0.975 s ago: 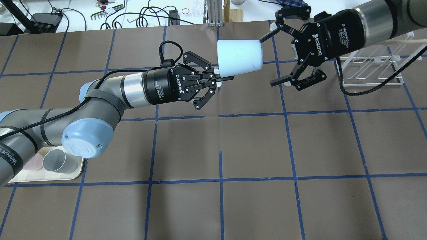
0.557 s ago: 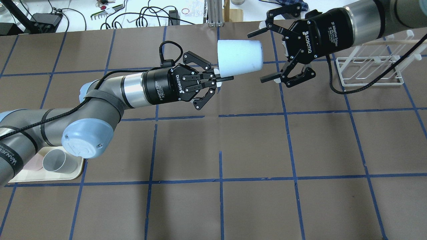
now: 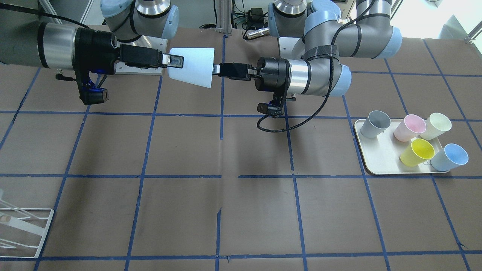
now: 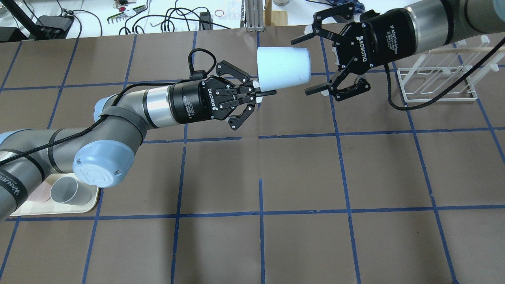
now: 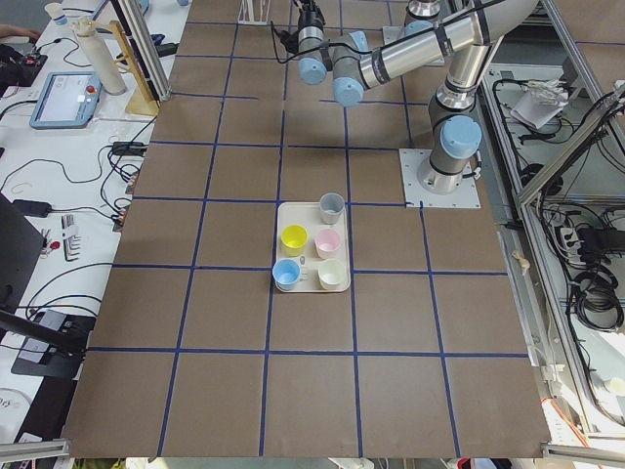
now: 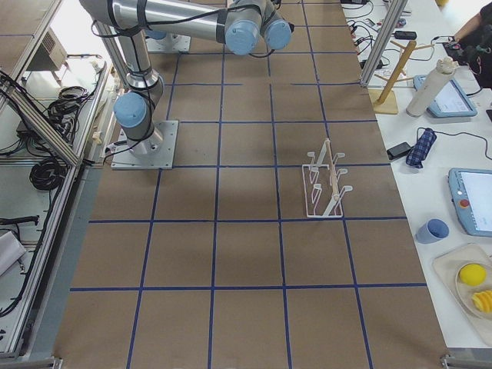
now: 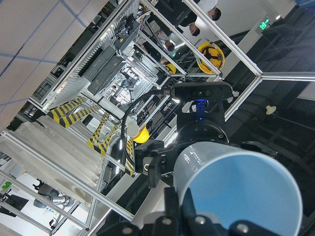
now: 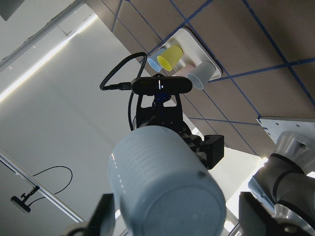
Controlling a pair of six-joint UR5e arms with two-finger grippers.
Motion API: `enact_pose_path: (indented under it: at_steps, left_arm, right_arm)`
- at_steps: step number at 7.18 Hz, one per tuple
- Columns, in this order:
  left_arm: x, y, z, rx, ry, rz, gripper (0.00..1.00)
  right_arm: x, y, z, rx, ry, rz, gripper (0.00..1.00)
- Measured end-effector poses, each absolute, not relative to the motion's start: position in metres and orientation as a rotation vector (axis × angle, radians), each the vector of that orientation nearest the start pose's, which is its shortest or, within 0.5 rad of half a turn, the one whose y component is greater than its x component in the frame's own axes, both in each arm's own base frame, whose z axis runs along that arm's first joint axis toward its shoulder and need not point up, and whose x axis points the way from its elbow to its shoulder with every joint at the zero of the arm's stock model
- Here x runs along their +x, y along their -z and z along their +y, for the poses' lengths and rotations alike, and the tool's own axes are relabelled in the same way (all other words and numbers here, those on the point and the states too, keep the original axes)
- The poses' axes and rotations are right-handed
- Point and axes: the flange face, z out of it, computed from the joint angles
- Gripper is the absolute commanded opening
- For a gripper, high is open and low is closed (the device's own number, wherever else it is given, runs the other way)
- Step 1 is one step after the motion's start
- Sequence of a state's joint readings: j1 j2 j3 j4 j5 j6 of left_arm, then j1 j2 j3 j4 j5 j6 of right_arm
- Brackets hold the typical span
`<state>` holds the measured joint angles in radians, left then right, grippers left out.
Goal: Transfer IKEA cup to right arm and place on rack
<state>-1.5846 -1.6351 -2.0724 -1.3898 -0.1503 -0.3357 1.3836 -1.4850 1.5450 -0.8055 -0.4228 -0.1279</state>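
I will next grab the cup by its closed bottom end [image 3: 174, 61] with my right gripper, so I can carry the pale blue IKEA cup over to the rack [image 3: 25, 232].
The pale blue IKEA cup [image 4: 282, 70] is held on its side in the air over the far middle of the table. My left gripper [image 4: 258, 94] is shut on its rim wall; this also shows in the front view [image 3: 217, 70]. My right gripper [image 4: 300, 67] is open, with its two fingers on either side of the cup's closed bottom end. In the right wrist view the cup's bottom [image 8: 167, 182] fills the space between the spread fingers. The cup's open mouth [image 7: 241, 191] shows in the left wrist view. The white wire rack [image 4: 434, 85] stands behind the right arm at the far right.
A beige tray [image 3: 376, 169] near the left arm's base holds several cups, among them a second pale blue one [image 3: 450, 157], a yellow one [image 3: 418, 152] and a grey one [image 3: 372, 124]. Cables and tools lie beyond the table's far edge [image 4: 158, 15].
My right gripper has moved left toward the cup, still open, so that its fingers now straddle the cup's bottom end. The left gripper and the cup have not moved.
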Motion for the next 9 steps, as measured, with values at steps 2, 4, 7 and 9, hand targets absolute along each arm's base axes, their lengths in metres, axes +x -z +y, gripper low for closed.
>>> enact_pose_path:
  at_steps: [2, 4, 7, 9]
  left_arm:
    - [-0.2380, -0.3531, -0.4531, 0.545, 0.560, -1.347, 0.00]
    - [-0.2380, -0.3533, -0.4532, 0.545, 0.559, -1.345, 0.19]
    - [-0.2381, -0.3544, -0.4526, 0.545, 0.561, -1.350, 0.70]
    - [-0.2375, -0.3601, -0.4513, 0.544, 0.561, -1.355, 0.70]
  right_arm:
    - [0.1335, -0.4635, -0.5002, 0.572, -0.599, 1.808, 0.69]
    - [0.1329, -0.4632, -0.5016, 0.569, -0.595, 1.810, 0.63]
    - [0.1290, -0.4637, -0.5057, 0.557, -0.567, 1.820, 0.62]
    - [0.1238, -0.4645, -0.5075, 0.558, -0.551, 1.823, 0.59]
